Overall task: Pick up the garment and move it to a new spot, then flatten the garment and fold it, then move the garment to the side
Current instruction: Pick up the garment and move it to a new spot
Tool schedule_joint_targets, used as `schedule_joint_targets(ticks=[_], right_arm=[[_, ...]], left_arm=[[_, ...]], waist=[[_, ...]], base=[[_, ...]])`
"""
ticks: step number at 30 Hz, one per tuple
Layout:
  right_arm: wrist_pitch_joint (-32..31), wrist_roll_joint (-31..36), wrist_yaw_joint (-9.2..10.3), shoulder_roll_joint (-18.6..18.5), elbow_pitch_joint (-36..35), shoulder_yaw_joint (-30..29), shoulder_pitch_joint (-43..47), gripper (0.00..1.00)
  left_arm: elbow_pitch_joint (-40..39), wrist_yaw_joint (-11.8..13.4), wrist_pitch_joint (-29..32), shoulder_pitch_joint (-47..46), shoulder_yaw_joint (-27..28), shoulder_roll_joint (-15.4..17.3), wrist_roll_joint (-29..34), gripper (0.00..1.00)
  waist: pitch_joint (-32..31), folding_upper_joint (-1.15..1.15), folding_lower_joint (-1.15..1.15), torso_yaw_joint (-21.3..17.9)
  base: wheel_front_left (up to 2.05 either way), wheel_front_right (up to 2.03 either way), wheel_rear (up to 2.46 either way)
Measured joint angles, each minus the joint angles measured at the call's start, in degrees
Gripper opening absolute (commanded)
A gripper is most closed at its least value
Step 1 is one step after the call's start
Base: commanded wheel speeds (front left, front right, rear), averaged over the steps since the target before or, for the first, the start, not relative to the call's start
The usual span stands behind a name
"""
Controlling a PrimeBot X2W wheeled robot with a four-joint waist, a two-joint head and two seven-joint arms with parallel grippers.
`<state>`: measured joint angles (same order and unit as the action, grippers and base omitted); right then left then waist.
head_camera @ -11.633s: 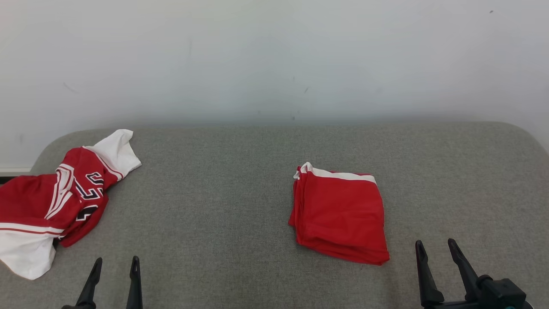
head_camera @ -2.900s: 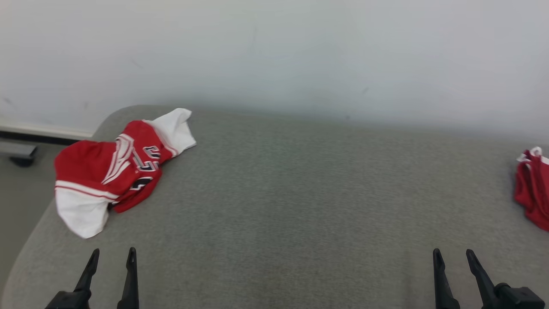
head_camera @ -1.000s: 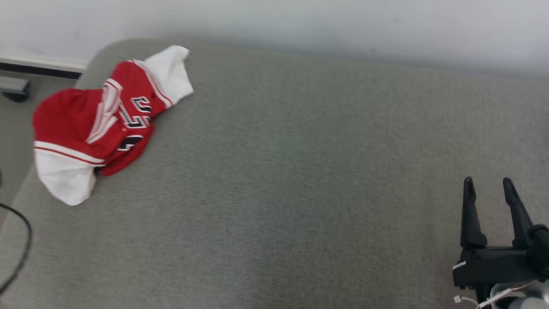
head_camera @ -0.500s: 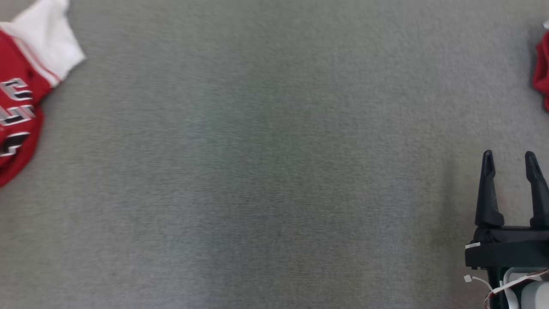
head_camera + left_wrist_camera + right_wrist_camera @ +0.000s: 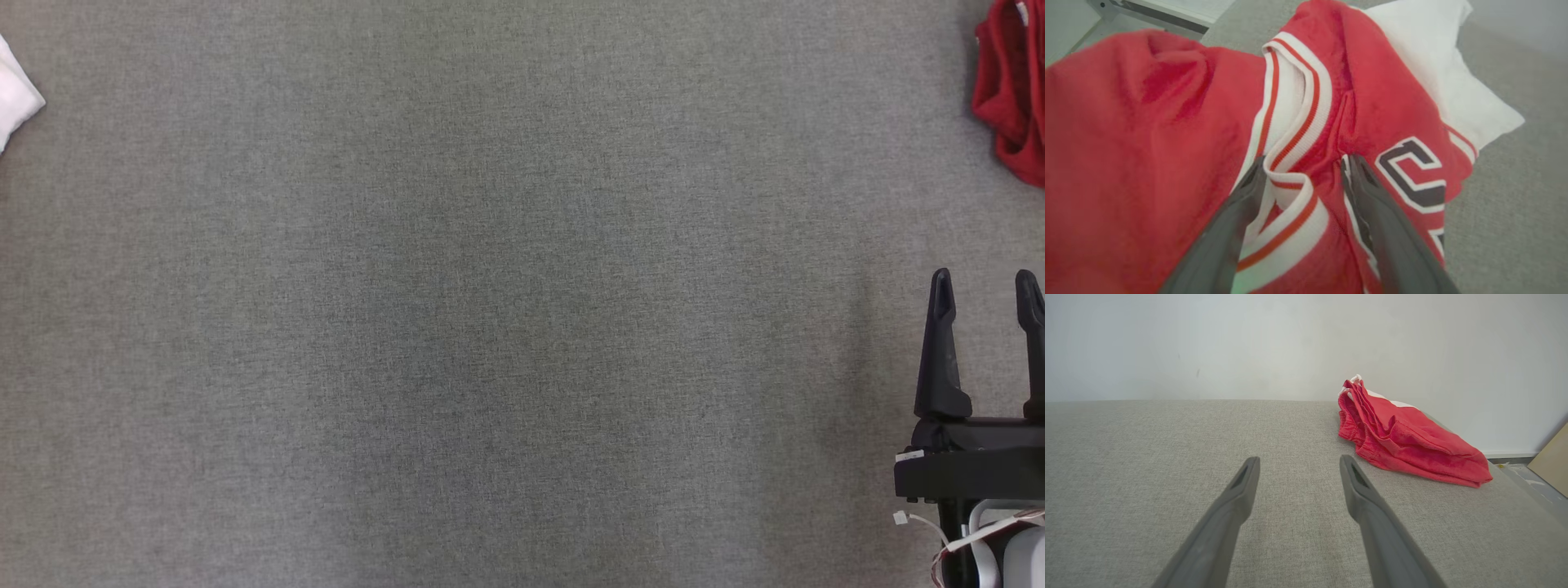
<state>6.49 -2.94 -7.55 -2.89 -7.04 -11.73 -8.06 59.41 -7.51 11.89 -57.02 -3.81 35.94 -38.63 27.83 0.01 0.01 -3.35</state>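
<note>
My left gripper grips the red garment by its striped collar [image 5: 1297, 169] next. Then it moves the garment to a new spot on the grey surface.
The garment [image 5: 1167, 122] is a crumpled red jersey with white sleeves, a striped collar and dark numerals. My left gripper [image 5: 1304, 161] is open and pressed down into it, one finger on each side of a raised fold of the collar [image 5: 1290, 163]. In the head view only a white sleeve corner of the garment [image 5: 16, 102] peeks in at the left edge. My right gripper [image 5: 986, 282] hovers open at the lower right over the bare grey surface [image 5: 490, 327]. In its own wrist view the right gripper [image 5: 1299, 460] has nothing between its fingers.
A second red garment [image 5: 1404, 437], folded, lies at the far right of the grey padded surface near the wall; its edge [image 5: 1012, 90] shows at the head view's top right. A white wall [image 5: 1249, 343] backs the surface. Floor and a baseboard [image 5: 1167, 16] lie beyond the jersey.
The head camera has tilted down and swung right, so the jersey has slid off the picture's left edge. My left gripper has left the head view. The right gripper stays open.
</note>
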Motion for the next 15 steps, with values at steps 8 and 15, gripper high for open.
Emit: schedule_joint_targets(ticks=[8, 15], right_arm=[[-0.9, 0.2, 0.00, 0.0, -0.5, 0.1, 0.1, 1.00], [-1.4, 0.4, 0.00, 0.0, -0.7, 0.0, 0.1, 1.00]], left_arm=[[6.8, 0.0, 7.4, -1.6, -1.9, -0.7, -1.8, 1.00], [7.0, 0.0, -1.9, -1.6, -3.4, -1.1, 0.0, 0.00]], waist=[[-0.6, -0.01, -0.01, -0.4], [-1.7, -0.01, -0.01, -0.2]], base=[[0.00, 0.00, 0.00], [0.00, 0.00, 0.00]])
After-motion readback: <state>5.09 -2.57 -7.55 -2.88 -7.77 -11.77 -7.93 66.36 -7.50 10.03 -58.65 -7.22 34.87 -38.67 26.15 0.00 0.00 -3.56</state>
